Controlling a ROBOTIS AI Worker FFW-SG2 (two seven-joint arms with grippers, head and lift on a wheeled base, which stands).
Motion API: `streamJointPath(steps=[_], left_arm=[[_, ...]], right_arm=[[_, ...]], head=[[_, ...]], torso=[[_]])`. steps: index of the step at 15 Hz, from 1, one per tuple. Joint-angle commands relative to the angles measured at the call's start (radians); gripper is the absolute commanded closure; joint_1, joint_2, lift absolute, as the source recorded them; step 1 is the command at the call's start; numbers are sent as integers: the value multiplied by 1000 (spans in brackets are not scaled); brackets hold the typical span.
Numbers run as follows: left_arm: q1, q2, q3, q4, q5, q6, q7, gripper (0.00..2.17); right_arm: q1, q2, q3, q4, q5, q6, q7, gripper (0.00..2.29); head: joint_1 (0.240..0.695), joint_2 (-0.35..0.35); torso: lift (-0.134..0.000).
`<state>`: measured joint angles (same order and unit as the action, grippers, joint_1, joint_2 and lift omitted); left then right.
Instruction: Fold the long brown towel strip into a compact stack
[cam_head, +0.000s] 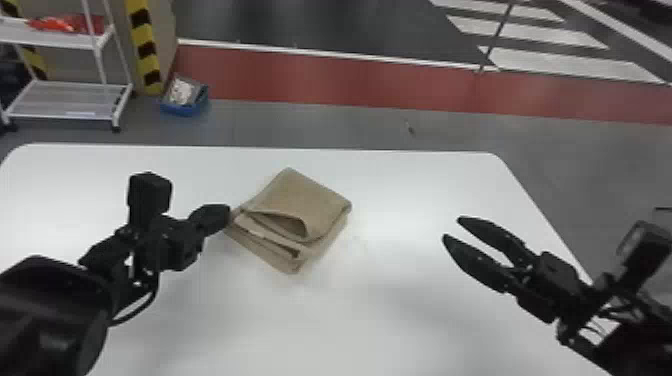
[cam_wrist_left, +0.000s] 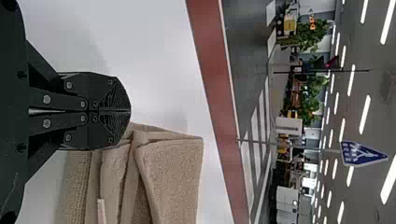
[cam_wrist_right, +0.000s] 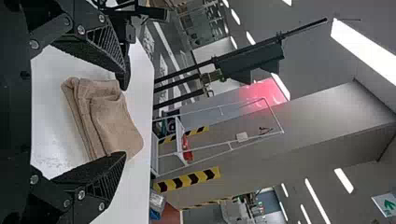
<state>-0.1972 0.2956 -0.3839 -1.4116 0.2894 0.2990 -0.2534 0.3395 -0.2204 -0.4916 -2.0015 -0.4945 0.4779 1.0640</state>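
Observation:
My right gripper should take hold of the flap's raised edge (cam_head: 306, 228) next, because the towel's upper flap bulges over an opening (cam_head: 283, 223) while the layers below lie flat.
The brown towel (cam_head: 305, 200) lies folded in a layered stack on the white table (cam_head: 400, 320), its upper flap bulging over an opening along the near side. At the stack's left corner is my left gripper (cam_head: 228, 216), fingers pressed together, no cloth visible between them. In the left wrist view, the towel (cam_wrist_left: 173, 177) shows several folded layers beside the left gripper (cam_wrist_left: 130, 111). Well to the right of the stack, my right gripper (cam_head: 452, 228) stands open above the table. The right wrist view shows the towel (cam_wrist_right: 112, 123) beyond the parted fingers of the right gripper (cam_wrist_right: 125, 120).
The table's far edge (cam_head: 380, 149) runs behind the towel. On the floor past it stand a white shelf rack (cam_head: 70, 100) and a blue bin (cam_head: 184, 107), both at the far left.

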Motion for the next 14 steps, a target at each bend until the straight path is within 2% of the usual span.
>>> streamJointPath(steps=[1, 4, 7, 10, 14], left_arm=[[27, 5, 5, -29, 7, 26, -10, 1690], [67, 5, 14, -96, 8, 87, -24, 1690], [120, 8, 19, -193, 47, 139, -35, 1690], [176, 8, 20, -290, 71, 200, -50, 1690], [208, -6, -10, -319, 74, 219, -43, 1690]], right_arm=[[-2, 1, 10, -14, 1, 3, 2, 302], [-5, 3, 22, -33, 1, 15, 8, 302], [-10, 1, 19, -31, -1, 21, 7, 302], [-19, 1, 10, -28, -1, 25, 4, 299], [-48, 0, 2, -26, 4, 28, -12, 299]], head=[[695, -198], [695, -194], [695, -199], [695, -232], [695, -281]], torso=[[-125], [-125], [-125], [-125], [-125]])
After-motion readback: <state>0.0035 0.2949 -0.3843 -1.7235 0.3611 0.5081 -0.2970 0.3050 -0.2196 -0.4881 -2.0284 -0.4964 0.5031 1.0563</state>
